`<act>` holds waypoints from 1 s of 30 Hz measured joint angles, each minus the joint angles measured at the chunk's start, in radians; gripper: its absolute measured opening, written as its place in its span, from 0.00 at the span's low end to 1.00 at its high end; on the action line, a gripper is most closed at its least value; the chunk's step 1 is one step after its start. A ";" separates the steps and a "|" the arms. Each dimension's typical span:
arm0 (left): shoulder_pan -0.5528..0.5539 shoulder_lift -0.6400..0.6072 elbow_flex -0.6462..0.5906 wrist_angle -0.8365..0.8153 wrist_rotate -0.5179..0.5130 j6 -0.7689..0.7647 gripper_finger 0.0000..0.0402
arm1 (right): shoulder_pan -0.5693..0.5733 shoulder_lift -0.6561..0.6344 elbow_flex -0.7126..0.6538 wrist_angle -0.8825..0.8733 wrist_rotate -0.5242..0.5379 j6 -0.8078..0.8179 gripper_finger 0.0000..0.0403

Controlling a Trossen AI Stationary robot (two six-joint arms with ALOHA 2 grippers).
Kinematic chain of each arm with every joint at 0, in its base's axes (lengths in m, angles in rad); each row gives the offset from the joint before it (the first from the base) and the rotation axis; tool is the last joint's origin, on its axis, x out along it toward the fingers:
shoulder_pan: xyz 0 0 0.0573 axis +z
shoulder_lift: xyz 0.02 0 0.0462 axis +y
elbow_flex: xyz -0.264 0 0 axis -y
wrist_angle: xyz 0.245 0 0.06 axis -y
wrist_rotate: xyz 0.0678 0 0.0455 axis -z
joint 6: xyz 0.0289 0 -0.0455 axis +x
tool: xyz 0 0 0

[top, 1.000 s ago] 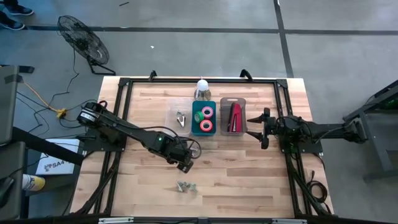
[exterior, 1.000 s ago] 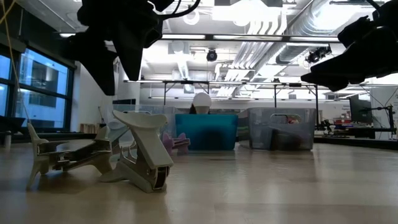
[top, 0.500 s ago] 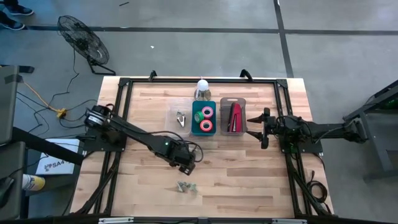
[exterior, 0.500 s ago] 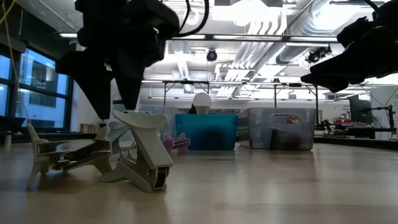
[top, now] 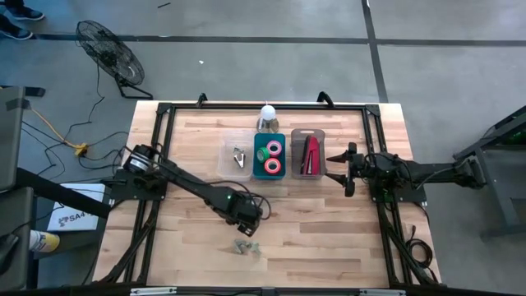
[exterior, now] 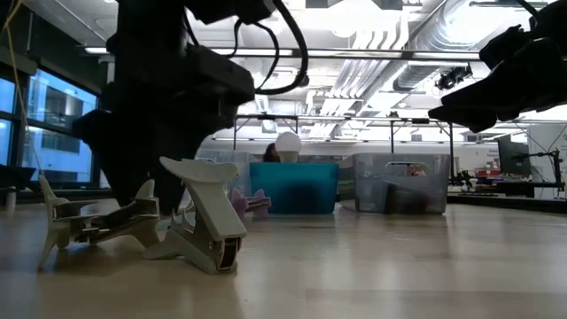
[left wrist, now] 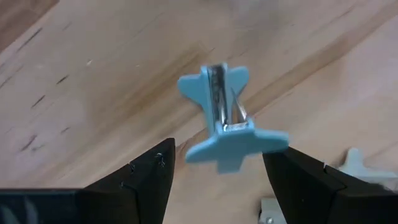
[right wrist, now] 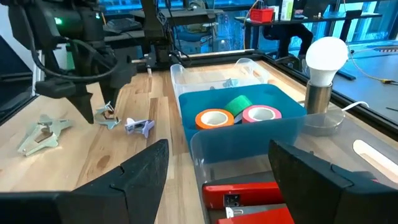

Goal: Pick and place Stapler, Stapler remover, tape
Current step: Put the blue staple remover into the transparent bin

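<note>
My left gripper will pinch the light blue staple remover by its plastic sides next, and then it will put the staple remover in the clear bin [top: 236,159].
My left gripper [top: 246,222] is open and low over the table's near middle, pointing down at several small claw-shaped staple removers [top: 245,245]. In the left wrist view a light blue staple remover [left wrist: 225,118] lies on the wood between and beyond my open fingers [left wrist: 217,158], untouched. Two pale removers [exterior: 89,221] [exterior: 205,229] lie close by. The red stapler [top: 309,154] lies in a clear bin. The tape rolls [top: 272,156] lie in the teal bin [right wrist: 273,134]. My right gripper [top: 343,171] is open and empty beside the stapler bin.
A clear bin [top: 237,156] left of the teal bin holds one staple remover. A lamp with a white bulb [top: 267,115] stands behind the bins. A black frame [top: 164,164] runs around the table. Bare wood lies to the left and right of the removers.
My left gripper has gone down toward the staple removers and a little toward the table's near edge, staying open. The removers have not moved.
</note>
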 joint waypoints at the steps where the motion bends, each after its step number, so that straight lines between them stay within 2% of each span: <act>1: 0.000 0.001 0.000 0.002 -0.003 0.000 0.59 | 0.000 0.000 0.000 0.001 0.000 0.000 0.66; 5: 0.002 0.001 0.000 0.006 -0.039 0.001 0.54 | 0.000 0.007 0.000 0.001 0.000 0.000 0.66; 14: 0.001 -0.002 0.000 0.006 -0.038 0.007 0.28 | 0.000 0.013 0.000 -0.003 0.000 0.000 0.66; 19: 0.001 -0.003 0.000 0.007 -0.026 0.024 0.17 | 0.000 0.013 0.000 -0.004 -0.001 0.000 0.66; 22: 0.001 -0.003 0.000 0.006 -0.021 0.034 0.15 | 0.000 0.013 0.000 -0.003 0.000 0.000 0.66; 30: 0.001 -0.024 0.000 -0.002 0.001 0.060 0.16 | 0.000 0.013 0.000 -0.003 0.000 0.000 0.66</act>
